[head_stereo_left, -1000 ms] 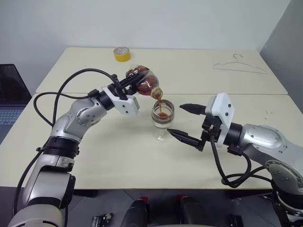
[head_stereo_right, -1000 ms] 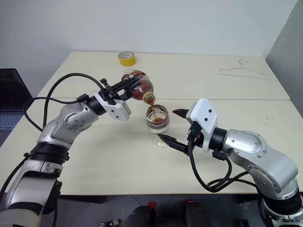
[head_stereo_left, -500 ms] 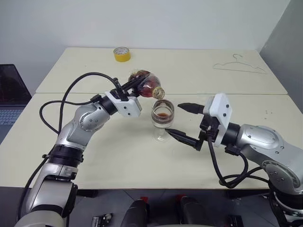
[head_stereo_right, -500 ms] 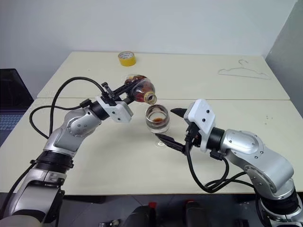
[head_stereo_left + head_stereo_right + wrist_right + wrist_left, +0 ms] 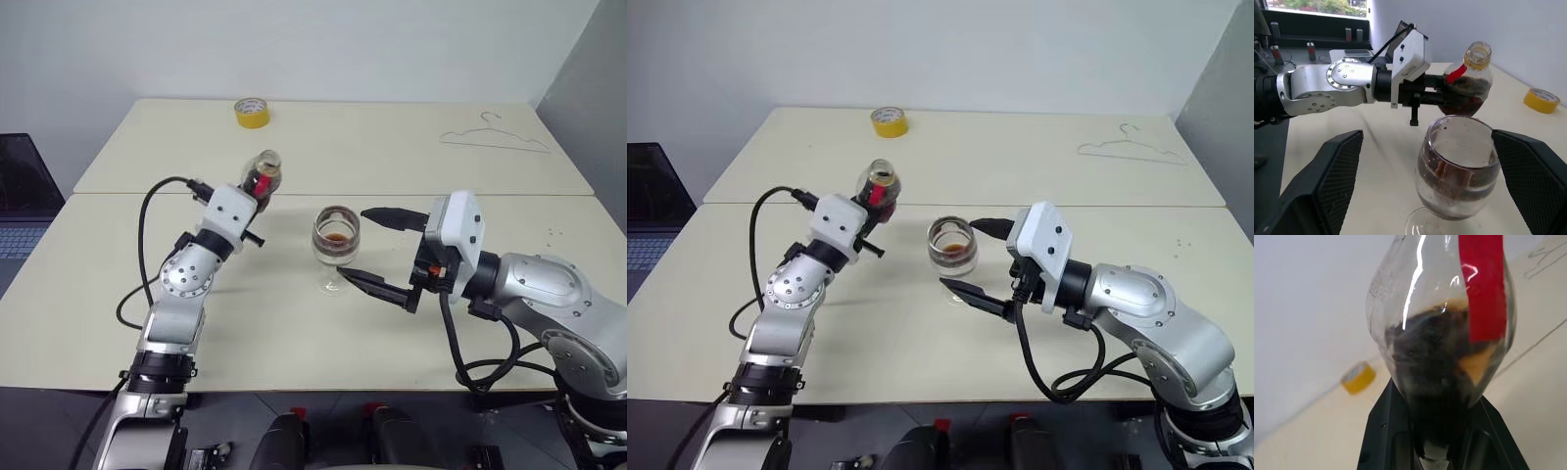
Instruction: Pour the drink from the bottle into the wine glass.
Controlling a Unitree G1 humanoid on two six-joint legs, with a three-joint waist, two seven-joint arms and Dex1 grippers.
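My left gripper should keep holding the bottle (image 5: 263,174), because the bottle is hanging with its bottom above the table. I should first move the bottle about 7 cm to the left, away from the wine glass, and lower it about 6 cm, then let go of it.
The bottle (image 5: 263,174) is upright, its mouth uncapped, with dark drink (image 5: 1432,367) in its lower half and a red label (image 5: 1480,284). My left gripper (image 5: 258,184) is shut on its body, holding it above the table to the left of the wine glass (image 5: 335,245). The glass stands on the near table with a shallow layer of amber drink (image 5: 1457,183). My right gripper (image 5: 353,243) is open, its black fingers (image 5: 1327,181) on either side of the glass bowl and apart from it.
A yellow tape roll (image 5: 253,112) lies at the back of the far table and a wire hanger (image 5: 495,137) at its right. A laptop (image 5: 20,191) sits past the left edge. A seam (image 5: 411,194) joins the two tables.
The left arm has swung the bottle from tilted over the glass to upright, moving it left and down; the stream has stopped. The right gripper has stayed around the glass.
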